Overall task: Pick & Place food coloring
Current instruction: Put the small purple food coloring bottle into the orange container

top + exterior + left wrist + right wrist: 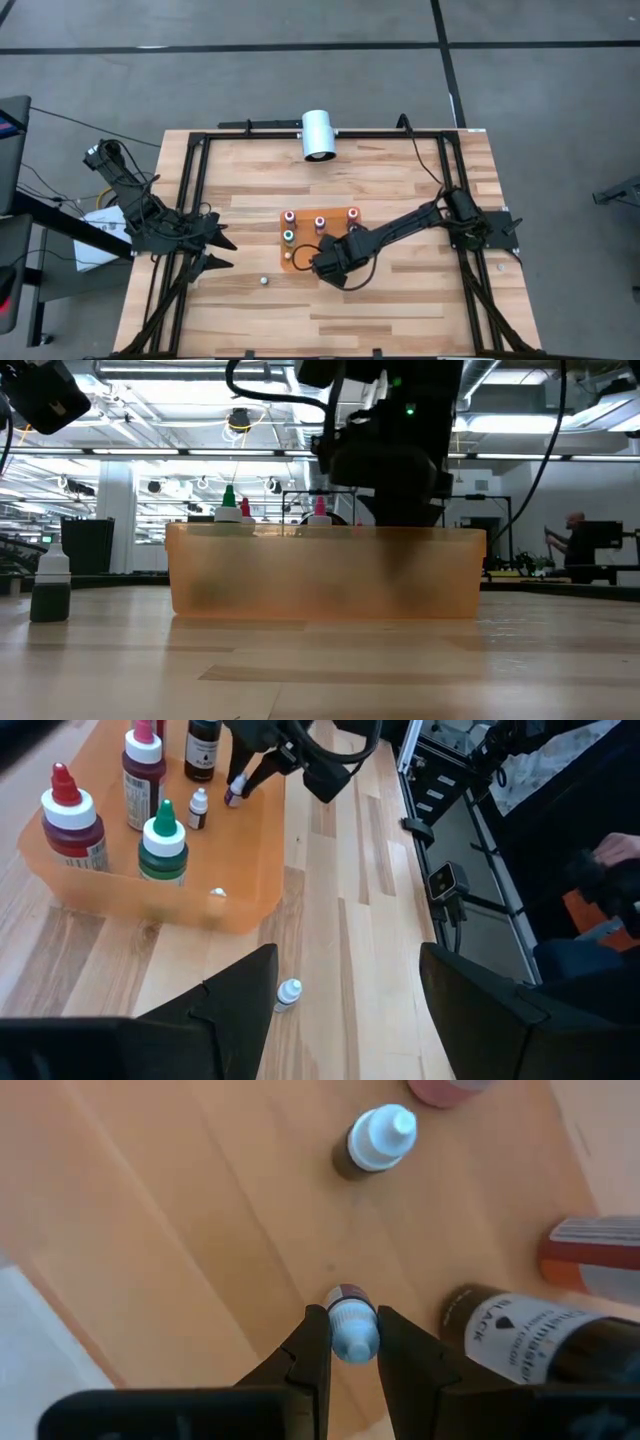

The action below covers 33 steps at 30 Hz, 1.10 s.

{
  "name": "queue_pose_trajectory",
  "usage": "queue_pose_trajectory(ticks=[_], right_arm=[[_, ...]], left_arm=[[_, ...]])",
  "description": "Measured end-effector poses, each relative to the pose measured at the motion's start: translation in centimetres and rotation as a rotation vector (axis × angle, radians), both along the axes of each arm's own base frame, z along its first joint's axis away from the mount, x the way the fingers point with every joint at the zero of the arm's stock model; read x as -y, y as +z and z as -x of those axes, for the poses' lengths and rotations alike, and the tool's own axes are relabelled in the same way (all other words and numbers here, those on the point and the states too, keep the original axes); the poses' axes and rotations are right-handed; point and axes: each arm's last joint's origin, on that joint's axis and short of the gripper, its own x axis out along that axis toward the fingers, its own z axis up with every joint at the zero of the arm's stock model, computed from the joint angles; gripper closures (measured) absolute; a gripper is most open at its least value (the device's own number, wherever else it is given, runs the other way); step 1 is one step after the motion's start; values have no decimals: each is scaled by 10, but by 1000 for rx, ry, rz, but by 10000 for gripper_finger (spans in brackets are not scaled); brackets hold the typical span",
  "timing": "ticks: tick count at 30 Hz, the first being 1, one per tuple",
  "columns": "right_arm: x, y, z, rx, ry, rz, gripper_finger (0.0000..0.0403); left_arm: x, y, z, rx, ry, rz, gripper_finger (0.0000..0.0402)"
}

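The pale-capped bottle would stand if my right gripper released it now, as the pale-capped bottle's dark base is down at the bottom of the orange tray in the right wrist view. I should release it.
An orange tray sits mid-table with several food coloring bottles standing in it, among them a red-topped one, a green-topped one and a black-labelled one. My right gripper reaches down into the tray's near part, shut on a tiny food coloring bottle with a pale cap. Another tiny bottle stands on the bare table left of the tray. It is also in the low view. My left gripper hovers open above the table at its left side, fingers pointing toward it. My right gripper pinches the tiny bottle at its pale cap between the two fingertips. The fingers come from above, pointing steeply down. The bottle hangs cap up below them, its dark body over the tray floor. Whether it touches the floor I cannot tell.
A big white cylinder lies at the table's far edge. A small white-capped bottle stands in the tray close to the held one. Dark frame rails run along the table's sides.
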Motion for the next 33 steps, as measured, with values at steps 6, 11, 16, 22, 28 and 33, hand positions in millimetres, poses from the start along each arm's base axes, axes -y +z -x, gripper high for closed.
queue_pose_trajectory(ticks=[6, 11, 16, 22, 28, 33], right_arm=[[4, -2, -2, 6, 17, -20, 344], [6, -1, -3, -2, 24, -41, 344], [6, -1, -3, -7, 32, -54, 341], [6, -1, -2, -13, 33, -60, 321], [6, -2, -2, -22, 32, -62, 297], [6, -2, -2, -24, 32, -61, 278]], left_arm=[[0, 0, 0, -1, 2, 4, 165], [0, 0, 0, 1, 4, 4, 165], [0, 0, 0, 1, 4, 4, 165], [0, 0, 0, 2, 8, 4, 165], [0, 0, 0, 2, 8, 6, 165], [0, 0, 0, 2, 8, 6, 165]])
